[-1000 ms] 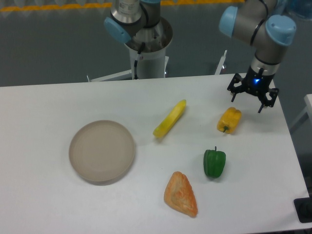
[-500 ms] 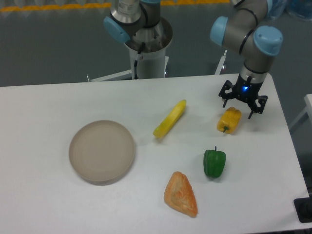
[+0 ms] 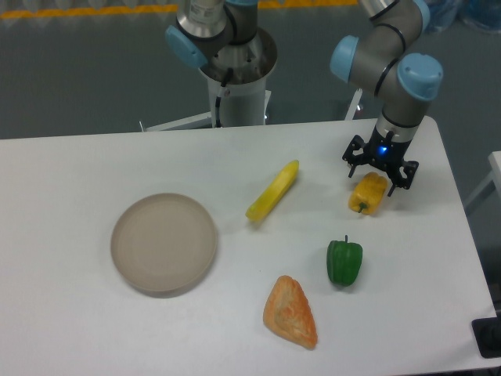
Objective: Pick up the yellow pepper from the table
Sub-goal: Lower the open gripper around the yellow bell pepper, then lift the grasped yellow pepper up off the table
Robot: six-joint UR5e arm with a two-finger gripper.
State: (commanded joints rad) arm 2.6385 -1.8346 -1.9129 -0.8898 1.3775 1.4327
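Note:
I need to reach the yellow pepper and grip its end [image 3: 375, 182] opposite the stem, so the stem stays free as the pepper leaves the table.
The yellow pepper [image 3: 367, 194] lies on its side on the white table [image 3: 94, 313] at the right, stem toward the near left. My gripper [image 3: 379, 169] hangs directly over the pepper's far end, fingers spread open to either side of it, with a blue light lit on the wrist. It holds nothing. The pepper's far end is partly hidden behind the fingers.
A long slim yellow piece [image 3: 273, 190] lies left of the pepper. A green bell pepper [image 3: 344, 262] stands in front of it, and an orange wedge [image 3: 291, 312] lies nearer the front edge. A round tan plate [image 3: 163, 243] sits at the left. The table's right edge is close by.
My gripper has moved left and down from beyond the pepper's right side to right over it. The pepper and the other things have not moved.

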